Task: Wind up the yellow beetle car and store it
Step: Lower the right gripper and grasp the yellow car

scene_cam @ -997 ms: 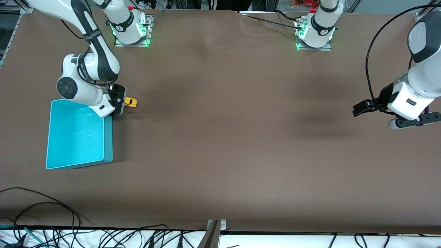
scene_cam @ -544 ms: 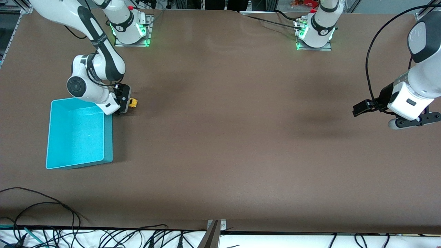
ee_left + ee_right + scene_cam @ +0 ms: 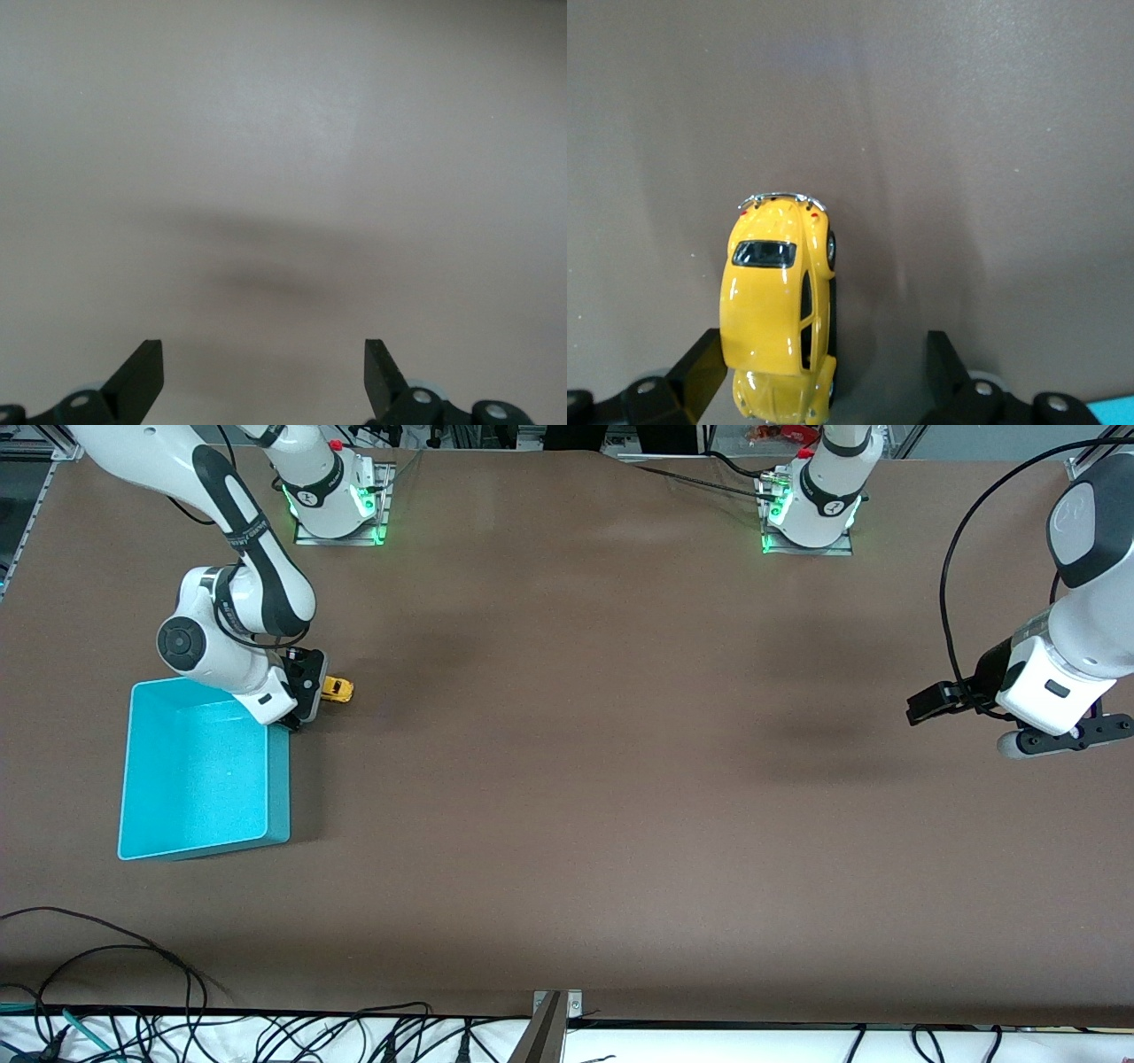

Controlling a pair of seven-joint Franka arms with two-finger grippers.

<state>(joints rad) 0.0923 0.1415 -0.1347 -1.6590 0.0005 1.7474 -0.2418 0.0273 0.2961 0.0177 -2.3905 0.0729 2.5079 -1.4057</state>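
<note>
My right gripper's fingers sit low beside the yellow car's body (image 3: 339, 690) (image 3: 766, 319) and closing now would catch the car, so it is time to close.
The yellow beetle car (image 3: 337, 689) stands on the brown table just beside the turquoise bin's (image 3: 278, 788) corner that lies farthest from the front camera. My right gripper (image 3: 307, 688) is low at the car, open. In the right wrist view the car (image 3: 780, 301) lies lengthwise with one end between the open fingers (image 3: 704, 367), close against one finger and well apart from the other; the right gripper (image 3: 824, 376) holds nothing. My left gripper (image 3: 926, 707) hangs open over bare table at the left arm's end, waiting. The left wrist view shows the left gripper (image 3: 264, 376) over plain tabletop.
The bin is open-topped with nothing in it, and its corner shows in the right wrist view (image 3: 1114, 413). Cables (image 3: 133, 1019) run along the table edge nearest the front camera. A metal bracket (image 3: 554, 1014) sits at that edge's middle.
My right hand lowered toward the car; the car has barely shifted. The left arm has not moved.
</note>
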